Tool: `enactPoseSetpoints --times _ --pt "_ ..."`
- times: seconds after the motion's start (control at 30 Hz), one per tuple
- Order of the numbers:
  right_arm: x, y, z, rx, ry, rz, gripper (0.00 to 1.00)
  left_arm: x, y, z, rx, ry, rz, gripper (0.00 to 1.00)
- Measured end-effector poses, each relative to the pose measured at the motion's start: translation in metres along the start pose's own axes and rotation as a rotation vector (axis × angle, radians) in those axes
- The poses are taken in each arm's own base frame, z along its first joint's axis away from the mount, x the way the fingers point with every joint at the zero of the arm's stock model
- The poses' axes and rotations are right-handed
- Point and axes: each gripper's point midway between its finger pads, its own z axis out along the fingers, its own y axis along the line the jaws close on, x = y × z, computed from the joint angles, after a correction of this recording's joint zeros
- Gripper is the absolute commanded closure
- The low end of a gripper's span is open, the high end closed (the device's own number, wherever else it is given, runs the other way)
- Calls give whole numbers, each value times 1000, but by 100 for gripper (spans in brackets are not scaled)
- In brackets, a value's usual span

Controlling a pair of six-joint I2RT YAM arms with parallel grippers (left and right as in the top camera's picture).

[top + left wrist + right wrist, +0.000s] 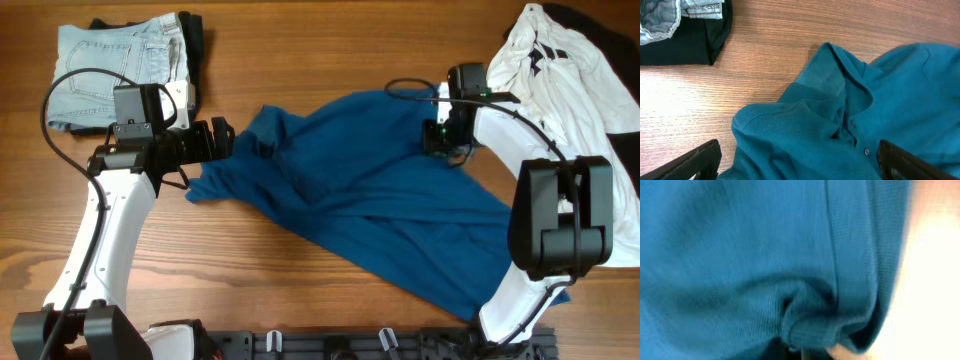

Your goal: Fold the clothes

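Note:
The robot's left gripper will next take hold of the polo shirt by its collar-end edge (243, 150) (796, 116), opposite the right gripper, to stretch the shirt flat for folding.
The deep-blue garment (370, 200), a polo shirt with collar and buttons, lies crumpled across the middle of the table. My left gripper (222, 138) is at its left edge. In the left wrist view the fingers (800, 162) are spread wide, with the blue collar area (850, 115) between them and not pinched. My right gripper (447, 140) is at the shirt's upper right edge. In the right wrist view blue cloth (765, 255) fills the frame and bunches into a fold at the jaws (810, 345), which are mostly hidden. The white garment with black marks (550, 60) lies at the far right. The denim shorts (110, 60) lie at the far left.
The shorts rest on a folded black garment (195, 45), also seen in the left wrist view (685, 45). A dark cloth (605, 35) lies behind the white garment. The table is brown wood (320, 50). A black rail (350, 345) runs along the front edge.

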Motion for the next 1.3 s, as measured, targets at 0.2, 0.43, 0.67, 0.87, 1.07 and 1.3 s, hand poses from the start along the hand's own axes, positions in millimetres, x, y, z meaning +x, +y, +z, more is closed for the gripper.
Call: enactPoseSetpoints --times 0.2,0.43,0.67,0.87,1.07,1.3 --pt "-90 19 -23 -79 -341 -42 96 -8 -1 0 3 -30 9 1" --pt "-201 54 -117 -174 -749 -126 96 -13 -2 0 6 -53 15 2" --pt "-258 70 -129 -195 -863 -155 96 -14 -2 0 7 -57 16 2" --pt "-288 76 -169 -202 -964 -172 96 -15 -2 0 7 -59 17 2" --pt "-295 79 -190 -199 -987 -183 0 -15 -2 0 7 -59 17 0" --pt "-219 79 -171 -227 -616 -158 0 13 0 0 4 54 -21 0"
